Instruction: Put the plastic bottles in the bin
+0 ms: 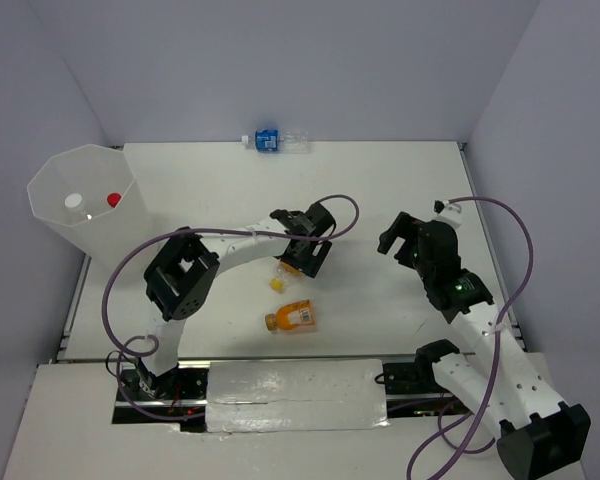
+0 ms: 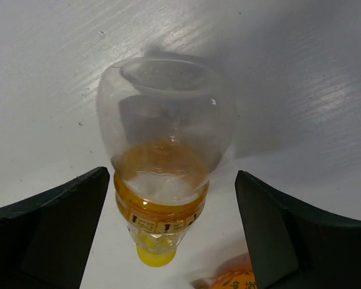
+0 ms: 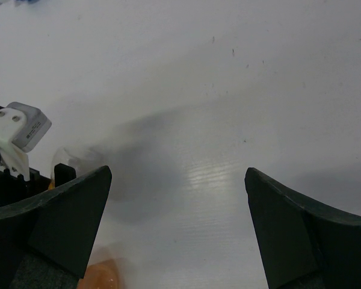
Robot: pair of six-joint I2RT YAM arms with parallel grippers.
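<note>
In the left wrist view, my fingers are past the juice bottle's label, beside the bottle's orange middle. It is now time for my left gripper to close on the bottle.
An orange juice bottle with a yellow cap lies on the white table, its clear base towards the left wrist camera. My left gripper is open and straddles it, one finger on each side with a gap to the bottle. From above, only its yellow cap end shows below the left gripper. A second orange bottle lies just nearer. A blue-labelled bottle lies at the back wall. The bin at far left holds a white-capped bottle and a red-capped one. My right gripper hangs open over bare table.
Grey walls close in the table at the back and on both sides. Purple cables loop off both arms above the table. In the right wrist view the left arm's white link and an orange bottle sit at the left edge.
</note>
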